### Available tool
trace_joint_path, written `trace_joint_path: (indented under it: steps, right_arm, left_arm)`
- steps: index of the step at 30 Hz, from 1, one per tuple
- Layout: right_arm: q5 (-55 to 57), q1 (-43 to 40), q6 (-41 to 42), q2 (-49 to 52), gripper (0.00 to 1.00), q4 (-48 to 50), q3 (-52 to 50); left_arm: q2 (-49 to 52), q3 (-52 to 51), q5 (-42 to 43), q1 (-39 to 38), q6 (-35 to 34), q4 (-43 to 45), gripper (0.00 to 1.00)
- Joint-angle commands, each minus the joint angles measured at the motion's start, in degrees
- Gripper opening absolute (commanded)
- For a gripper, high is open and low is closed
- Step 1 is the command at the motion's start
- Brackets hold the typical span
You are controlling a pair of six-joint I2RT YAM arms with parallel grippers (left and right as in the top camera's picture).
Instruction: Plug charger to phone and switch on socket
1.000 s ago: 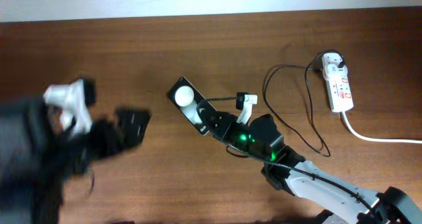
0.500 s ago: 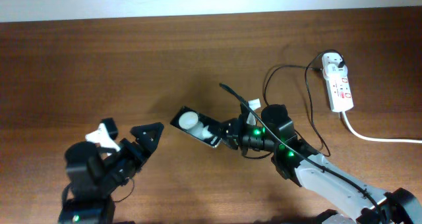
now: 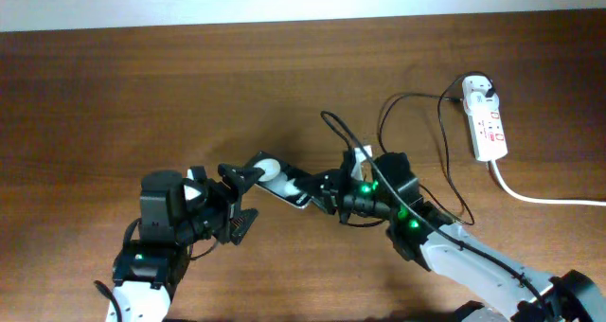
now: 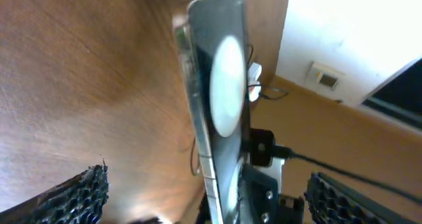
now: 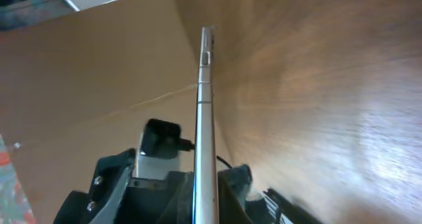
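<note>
The phone's charging end should stay free to plug in the charger, so next my left gripper will grab the phone (image 3: 276,177) by its side opposite my right gripper.
My right gripper (image 3: 320,191) is shut on the near end of the phone (image 3: 276,177), a black slab with a white round spot, held tilted above the table. The right wrist view shows the phone (image 5: 204,105) edge-on, clamped low in the frame by the right gripper (image 5: 206,194). My left gripper (image 3: 240,201) stands open at the phone's left end. In the left wrist view its fingers (image 4: 72,191) flank the phone (image 4: 217,99) without touching it. The charger's thin black cable (image 3: 445,185) loops from the socket (image 3: 485,125) toward my right arm, one stretch arching up (image 3: 333,128).
The socket's thick white cord (image 3: 540,197) runs off to the right edge. The cable loops lie between the right arm and the socket. Brown tabletop (image 3: 142,95) spreads to the left and back, ending at a pale wall strip.
The left arm has come down from above and now brackets the phone's left end. The right gripper has shifted the phone slightly, and the charger's cable has stayed where it lay.
</note>
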Motion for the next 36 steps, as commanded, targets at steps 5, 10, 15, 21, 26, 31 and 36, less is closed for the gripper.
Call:
trace_joint_path:
  steps: [5,10,15,21,26,31,36]
  right_arm:
    - [8.33,10.78,1.07,-1.07,0.04,6.64,0.74]
    - [8.48,12.5,10.36,-1.07,0.04,6.73,0.74]
    - [8.0,12.5,12.72,-1.07,0.1,6.73,0.74]
    - [6.03,12.5,12.48,-1.07,0.78,-0.7,0.74]
    - [7.74,12.39,11.19,-1.07,0.99,-31.91,0.74]
    - [10.75,11.41,-5.62,-1.09,0.99,-34.64,0.74]
    - [11.78,4.79,-5.6,-0.96,0.99,-38.12,0.7]
  left_arm:
    - [0.17,0.2,-0.44,-0.33,-7.08,6.95,0.89]
    - [0.17,0.2,-0.42,-0.33,-7.04,6.93,0.39]
    - [0.17,0.2,-2.19,-0.33,-7.04,6.93,0.07]
    - [0.31,0.2,-5.99,-0.33,-5.4,5.73,0.0]
    - [1.42,0.2,-6.08,-0.33,16.31,-12.17,0.0]
    - [1.42,0.2,4.17,-0.33,19.69,-19.69,0.0]
    - [4.2,0.22,12.31,-0.33,18.84,-7.13,0.0]
